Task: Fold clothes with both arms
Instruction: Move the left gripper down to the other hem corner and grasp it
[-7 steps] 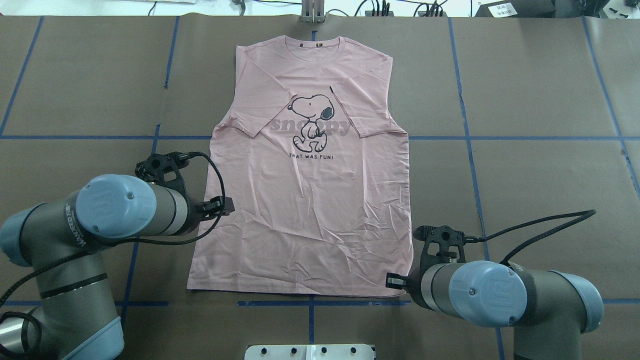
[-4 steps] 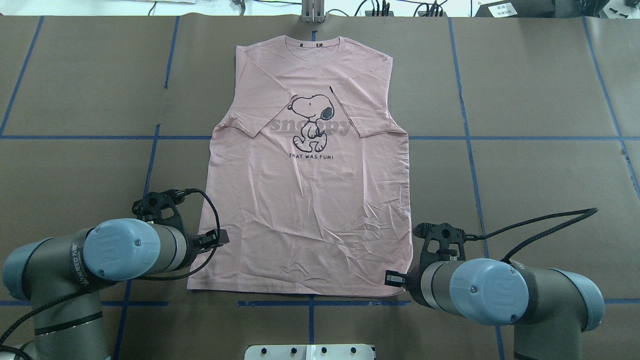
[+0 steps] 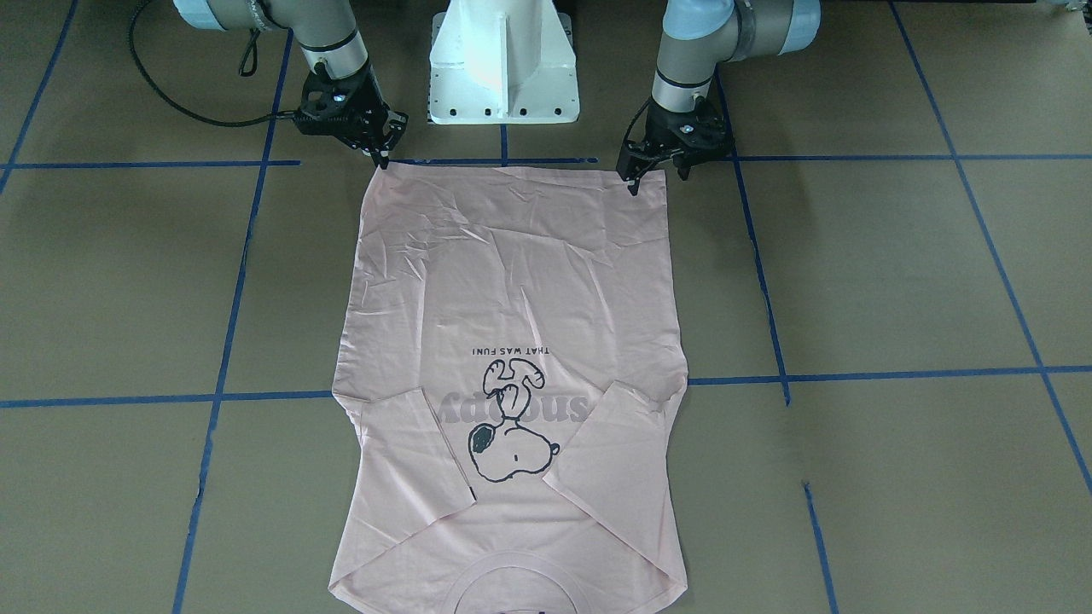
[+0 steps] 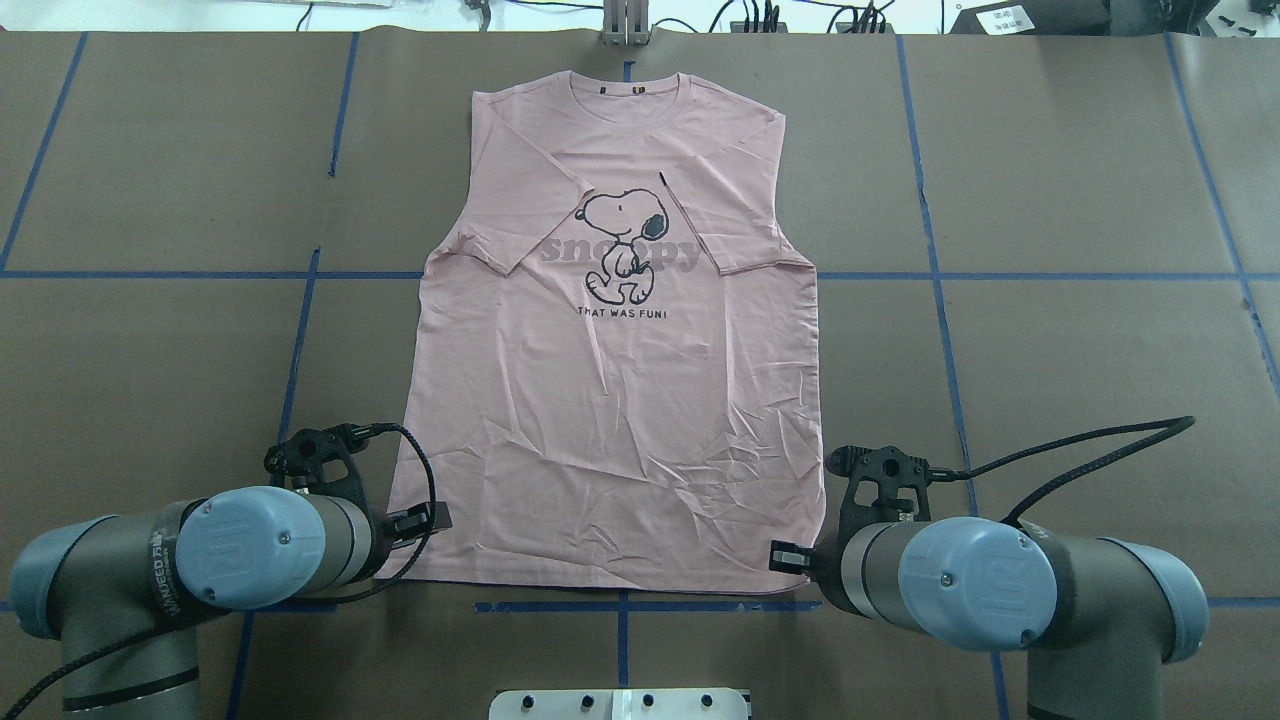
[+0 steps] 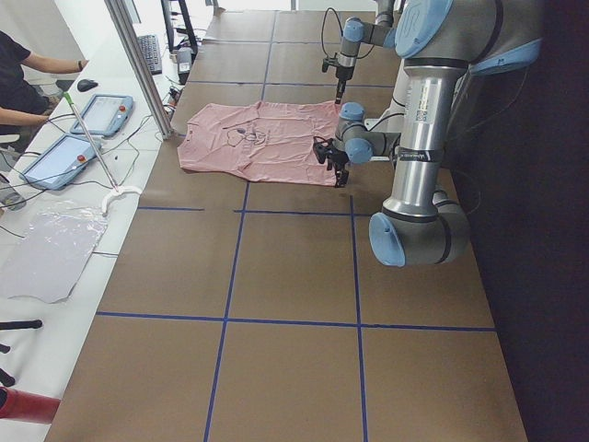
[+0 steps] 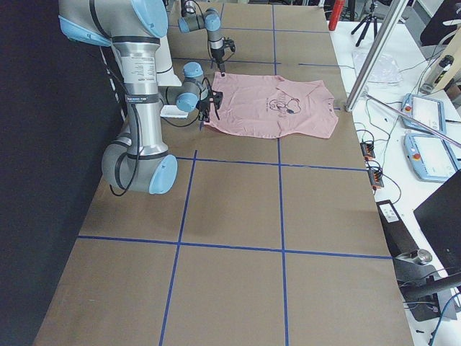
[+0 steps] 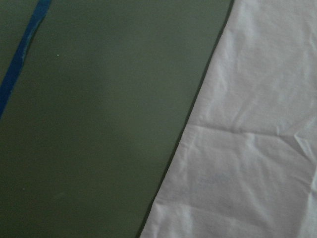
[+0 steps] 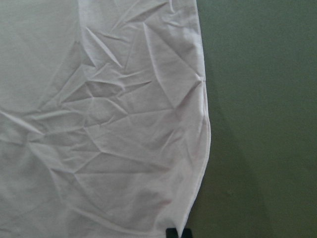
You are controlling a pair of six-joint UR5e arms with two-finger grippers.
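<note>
I need to grip the T-shirt with my left gripper by its hem corner [image 3: 385, 172] next, to fold the T-shirt's bottom up toward the shirt's collar [image 3: 514, 578].
The pale pink T-shirt [image 4: 620, 420] lies flat, print up, collar at the far side and both sleeves folded inward onto the chest. In the front-facing view my left gripper [image 3: 655, 181] points down with its fingers apart around the hem's corner on my left side, open. My right gripper [image 3: 384, 158] points down on the other hem corner. Its fingertips [image 8: 171, 233] show close together at the hem edge in the right wrist view, shut on the cloth. The left wrist view shows only the shirt's side edge [image 7: 247, 148] and table. In the overhead view both grippers' black fingers show beside the wrists.
The table is covered in brown paper with blue tape lines [image 4: 620, 606]. The white pedestal base [image 3: 503, 68] stands just behind the hem. The right arm's black cable [image 4: 1080, 445] loops out to the right. Tablets and a seated operator [image 5: 28, 74] are beyond the far edge.
My left arm has moved back toward the robot along the shirt's left edge, from mid-body down to the hem corner. The right arm and the shirt have not moved.
</note>
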